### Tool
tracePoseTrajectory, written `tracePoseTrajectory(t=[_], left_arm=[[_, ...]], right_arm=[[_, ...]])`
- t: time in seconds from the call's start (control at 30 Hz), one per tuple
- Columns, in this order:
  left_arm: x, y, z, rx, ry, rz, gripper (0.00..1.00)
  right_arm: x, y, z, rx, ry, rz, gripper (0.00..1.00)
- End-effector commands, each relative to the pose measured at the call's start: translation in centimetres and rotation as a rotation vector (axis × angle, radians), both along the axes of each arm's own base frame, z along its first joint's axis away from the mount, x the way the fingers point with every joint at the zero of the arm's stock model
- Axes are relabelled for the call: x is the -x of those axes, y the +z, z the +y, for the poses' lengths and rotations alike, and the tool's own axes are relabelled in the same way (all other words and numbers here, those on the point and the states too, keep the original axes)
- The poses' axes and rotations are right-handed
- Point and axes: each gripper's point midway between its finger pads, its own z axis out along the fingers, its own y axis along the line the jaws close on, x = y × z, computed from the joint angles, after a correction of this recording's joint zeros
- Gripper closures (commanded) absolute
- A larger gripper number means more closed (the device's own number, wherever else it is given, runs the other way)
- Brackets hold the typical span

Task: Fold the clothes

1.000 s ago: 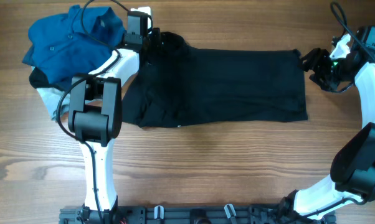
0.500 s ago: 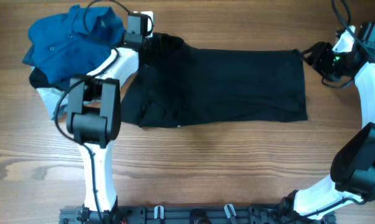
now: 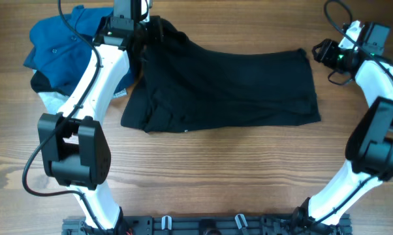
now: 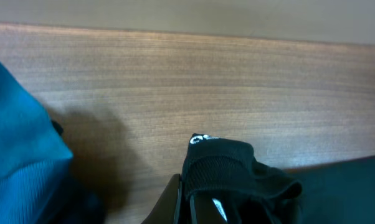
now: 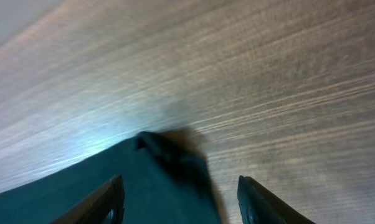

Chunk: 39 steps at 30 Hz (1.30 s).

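Observation:
My right gripper grabs the dark green garment's free far corner next, opposite my left gripper's corner. That lets me fold the garment's far edge nearward.
A dark green garment (image 3: 229,88) lies spread across the middle of the wooden table. My left gripper (image 3: 149,31) is shut on its far left corner, a ribbed dark green band (image 4: 222,165) bunched between the fingers and lifted a little. My right gripper (image 3: 318,52) is open beside the garment's far right corner. In the right wrist view that dark corner (image 5: 169,158) lies between the spread fingers (image 5: 181,199), not pinched.
A crumpled blue shirt (image 3: 69,42) lies at the far left, over a dark and a white piece (image 3: 49,101). It also shows in the left wrist view (image 4: 16,155). Bare wood (image 3: 222,170) runs along the near side.
My left gripper has pulled the garment's left corner farther away and lifted it. My right gripper has moved away and left to the garment's far right corner.

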Motion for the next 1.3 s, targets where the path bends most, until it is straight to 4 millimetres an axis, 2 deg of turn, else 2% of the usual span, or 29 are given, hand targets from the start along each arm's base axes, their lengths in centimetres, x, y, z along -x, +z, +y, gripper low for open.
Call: tracePoseTrajectory(t=[0.0, 0.1, 0.23, 0.33, 0.37, 0.4, 0.43, 0.5, 0.53, 0.6, 0.8, 0.9, 1.03, 1.13, 1.27], left_arm=[[0.1, 0.7, 0.5, -0.022, -0.004, -0.011, 0.96], [0.3, 0.7, -0.1, -0.022, -0.015, -0.009, 0.96], [0.4, 0.7, -0.6, -0.022, -0.023, -0.01, 0.96], [0.4, 0.7, -0.5, -0.023, -0.023, -0.006, 0.96], [0.5, 0.6, -0.5, -0.023, -0.024, -0.005, 0.96], [0.5, 0.6, -0.5, -0.023, -0.024, -0.003, 0.96], [0.5, 0.6, -0.5, -0.024, -0.024, -0.001, 0.96], [0.6, 0.5, -0.5, -0.024, -0.024, 0.002, 0.96], [0.6, 0.5, -0.5, -0.024, -0.024, 0.002, 0.96], [0.6, 0.5, -0.5, -0.024, -0.024, 0.002, 0.96], [1.1, 0.9, -0.4, -0.026, -0.024, 0.012, 0.96], [1.5, 2.0, -0.3, -0.024, -0.024, -0.001, 0.96], [2.4, 2.7, -0.1, -0.027, -0.024, 0.014, 0.96], [1.8, 3.4, -0.3, -0.019, -0.024, -0.027, 0.94], [1.8, 3.2, -0.5, -0.02, -0.027, -0.023, 0.96]], right_arm=[[-0.7, -3.2, 0.6, 0.008, 0.027, 0.026, 0.42], [-1.7, -6.0, 2.4, 0.006, 0.065, 0.029, 0.4], [-2.8, -7.9, 4.3, 0.014, 0.104, 0.009, 0.27], [-3.2, -8.1, 4.8, 0.016, 0.112, -0.004, 0.33], [-3.2, -8.1, 4.7, 0.021, 0.107, 0.0, 0.41], [-3.1, -8.3, 4.5, 0.026, 0.094, 0.01, 0.53], [-2.9, -8.5, 4.0, 0.03, 0.054, 0.029, 0.71], [-2.5, -8.8, 3.7, 0.031, 0.043, 0.049, 0.9], [-2.2, -8.6, 3.5, 0.017, 0.026, 0.062, 0.94], [-1.8, -7.8, 2.9, -0.012, -0.018, 0.073, 0.96], [-2.0, 0.0, 2.7, -0.07, 0.064, -0.067, 0.96], [-1.6, 2.7, 2.4, -0.06, 0.057, -0.093, 0.96], [-0.5, 3.9, 2.9, -0.079, 0.067, -0.072, 0.96], [-0.3, 5.2, 3.8, -0.083, 0.132, -0.107, 0.96], [0.5, 5.6, 4.1, -0.095, 0.128, -0.08, 0.96]])
